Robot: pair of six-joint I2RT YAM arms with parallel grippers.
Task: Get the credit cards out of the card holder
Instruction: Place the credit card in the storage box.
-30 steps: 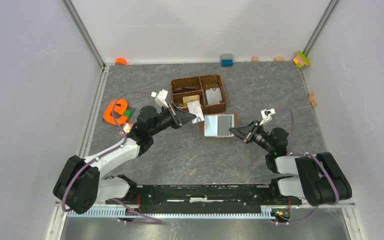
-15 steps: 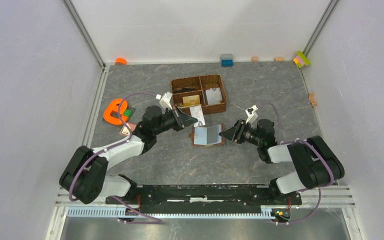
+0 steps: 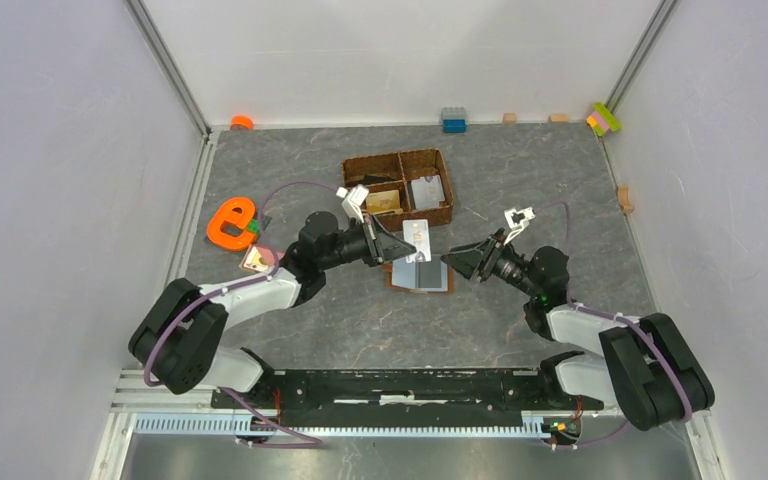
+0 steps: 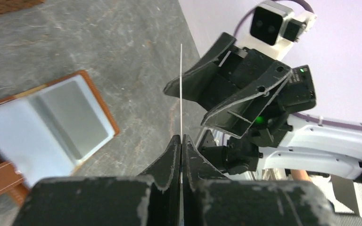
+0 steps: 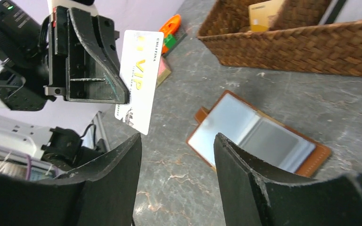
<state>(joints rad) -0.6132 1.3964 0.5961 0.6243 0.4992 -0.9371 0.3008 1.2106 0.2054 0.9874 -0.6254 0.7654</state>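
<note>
The right gripper isn't ready to close on the white VIP card yet. It needs to move closer to the left gripper first, because the card is still beyond its fingertips.
The card holder [image 3: 421,276] lies open on the table, pale inside facing up, brown edge showing; it also shows in both wrist views [image 4: 42,127] [image 5: 259,136]. My left gripper [image 3: 400,247] is shut on a white credit card [image 3: 417,240] and holds it in the air above the holder's far edge. The card is edge-on in the left wrist view [image 4: 181,94] and shows "VIP" print in the right wrist view [image 5: 140,80]. My right gripper [image 3: 450,260] stands open and empty just right of the holder, jaws wide apart [image 5: 176,141].
Behind the holder stands a brown woven basket [image 3: 442,187] with a gold card [image 3: 383,200] and a grey card [image 3: 426,190] in its compartments. An orange e-shaped piece [image 3: 230,222] and a small pink block [image 3: 256,260] lie left. Small blocks [image 3: 453,120] line the far wall.
My right gripper has opened and let go of the card holder, which now lies nearer and to the left. My left gripper carried the white card to the right, over the holder.
</note>
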